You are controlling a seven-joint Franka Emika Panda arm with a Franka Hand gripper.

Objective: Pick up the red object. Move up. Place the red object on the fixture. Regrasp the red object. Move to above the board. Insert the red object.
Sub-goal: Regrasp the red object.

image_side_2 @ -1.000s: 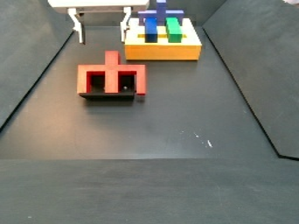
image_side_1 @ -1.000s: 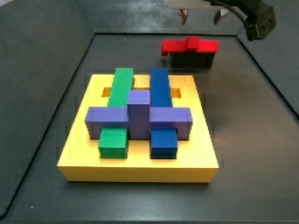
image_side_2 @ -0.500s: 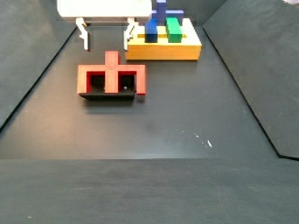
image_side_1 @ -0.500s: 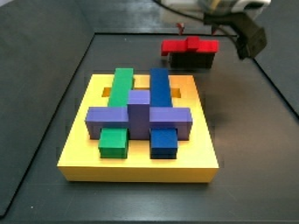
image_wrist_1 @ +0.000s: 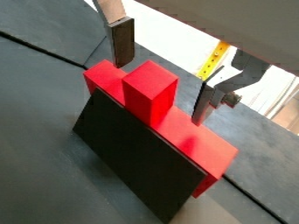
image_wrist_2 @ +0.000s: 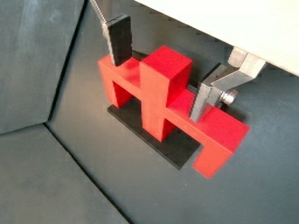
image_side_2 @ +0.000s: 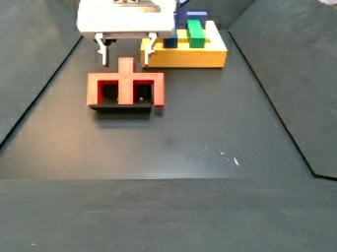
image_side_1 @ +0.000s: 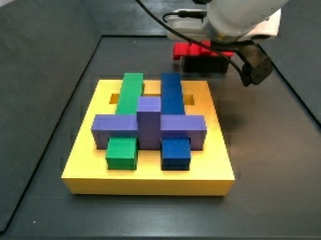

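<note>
The gripper picks up the red object by its stub point(image_wrist_1: 151, 87) next, to keep the object's legs free to go into the board.
The red object point(image_side_2: 125, 91) lies on the black fixture point(image_side_1: 206, 67), with its centre stub pointing away from its legs. It also shows in both wrist views point(image_wrist_1: 149, 87) point(image_wrist_2: 158, 83) on the fixture point(image_wrist_1: 122, 157) point(image_wrist_2: 177, 154). My gripper point(image_side_2: 122, 49) is open and empty, just above the red object. Its fingers point(image_wrist_1: 121, 42) point(image_wrist_2: 117, 44) stand one on each side of the stub without touching it. In a side view the gripper point(image_side_1: 208, 49) hides part of the red object point(image_side_1: 189, 50). The yellow board point(image_side_1: 150, 173) point(image_side_2: 184, 58) carries purple, green and blue blocks.
The dark floor has raised walls on both sides point(image_side_2: 39, 89). The board lies close to the fixture. A cable point(image_side_1: 163, 17) runs across the front of the gripper.
My gripper has come down from the top of the side views to the red object on the fixture, still open. The red object and the board have not moved.
</note>
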